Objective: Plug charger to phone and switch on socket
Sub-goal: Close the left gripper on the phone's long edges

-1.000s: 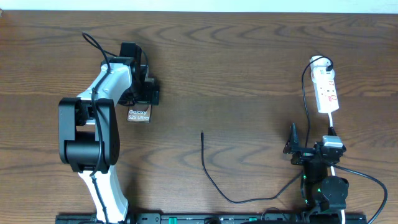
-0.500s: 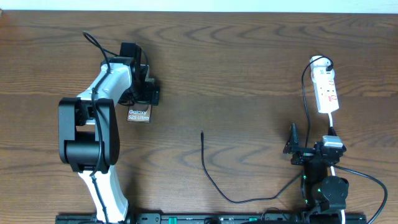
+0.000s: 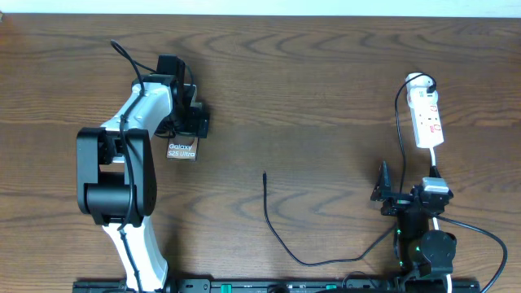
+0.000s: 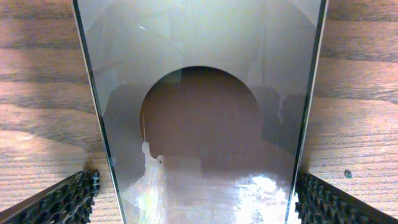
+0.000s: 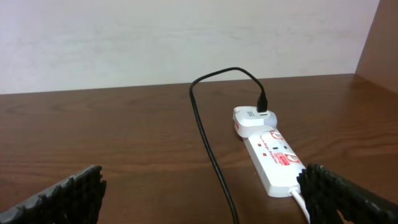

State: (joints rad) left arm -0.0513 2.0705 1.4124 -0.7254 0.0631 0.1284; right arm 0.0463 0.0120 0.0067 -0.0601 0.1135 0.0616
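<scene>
The fingers of my left gripper are down at the table beside the phone's long edges, so it is time for my left gripper to close on the phone.
The phone (image 3: 181,150) lies flat on the table at the left, its white lettering showing below my left gripper (image 3: 186,122). In the left wrist view the phone (image 4: 199,93) fills the frame, and my left gripper (image 4: 198,202) is open with one finger on each side of it. The charger cable (image 3: 277,236) lies loose at the middle, its tip (image 3: 264,175) pointing to the far side. The socket (image 3: 426,118) lies at the right. My right gripper (image 3: 387,194) is open and empty, short of the socket (image 5: 277,158).
A white plug adapter (image 5: 252,118) sits in the socket's far end, with the black cable (image 5: 211,149) running from it towards me. The socket's white cord (image 5: 301,202) leaves its near end. A pale wall stands behind the table.
</scene>
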